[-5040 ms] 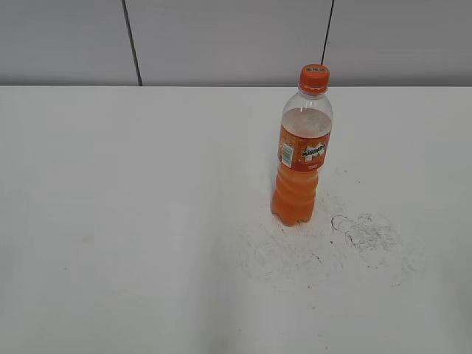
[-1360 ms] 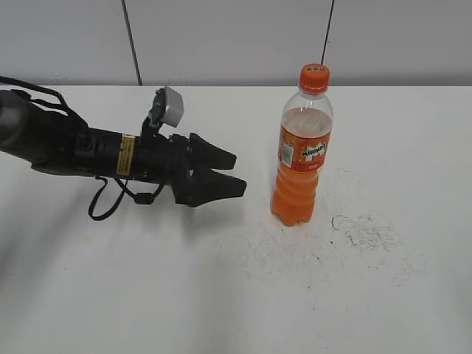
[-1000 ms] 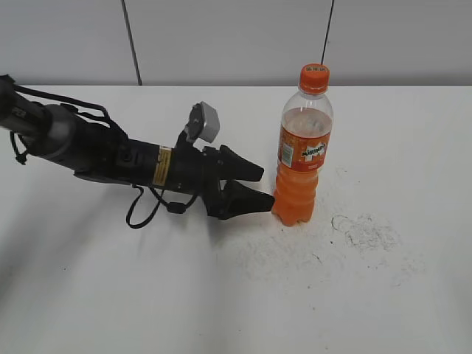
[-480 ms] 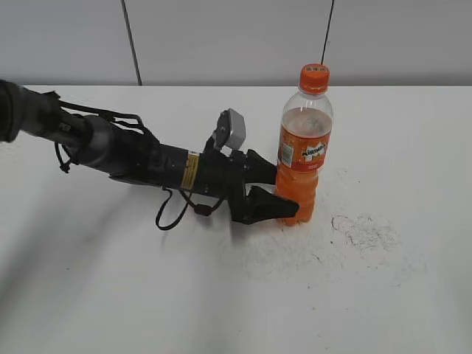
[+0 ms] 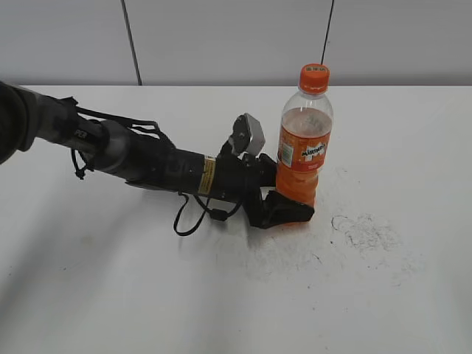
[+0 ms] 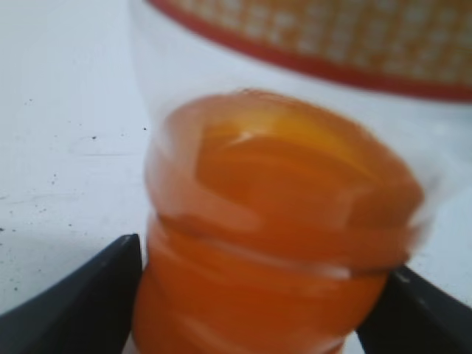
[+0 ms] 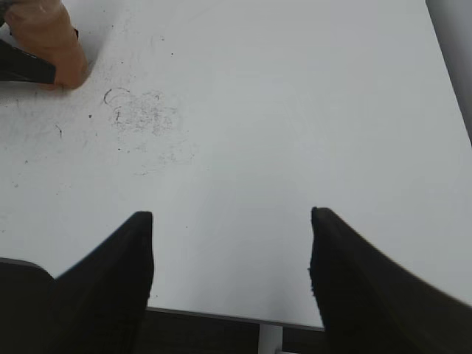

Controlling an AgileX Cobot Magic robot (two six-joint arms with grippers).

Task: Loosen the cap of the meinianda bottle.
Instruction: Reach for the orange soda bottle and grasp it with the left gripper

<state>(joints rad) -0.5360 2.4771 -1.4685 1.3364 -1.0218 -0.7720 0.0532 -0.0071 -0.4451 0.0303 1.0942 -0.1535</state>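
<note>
My left gripper grabs the meinianda bottle (image 5: 304,158) by its base (image 5: 295,198) next. That grip holds the bottle steady while I loosen its cap.
The meinianda bottle (image 5: 304,158) stands upright on the white table, with orange drink, an orange label and the orange cap (image 5: 313,77) on top. My left gripper (image 5: 291,195) lies low along the table, open, one black finger on each side of the bottle's lower body, close against it. The left wrist view shows the bottle (image 6: 273,243) filling the space between the fingers (image 6: 258,295). My right gripper (image 7: 230,251) is open and empty over the table's near edge, out of the exterior view. The bottle's base (image 7: 44,37) shows at the top left of the right wrist view.
Dark scuff marks (image 5: 365,230) cover the table right of the bottle. A grey wall with dark seams (image 5: 131,44) runs behind the table. The left arm and its cable (image 5: 147,162) stretch across the left half. The table's front edge (image 7: 221,316) lies under my right gripper.
My left arm came in from the left and slid right along the table until its open fingers straddle the bottle's lower body. The bottle has not moved.
</note>
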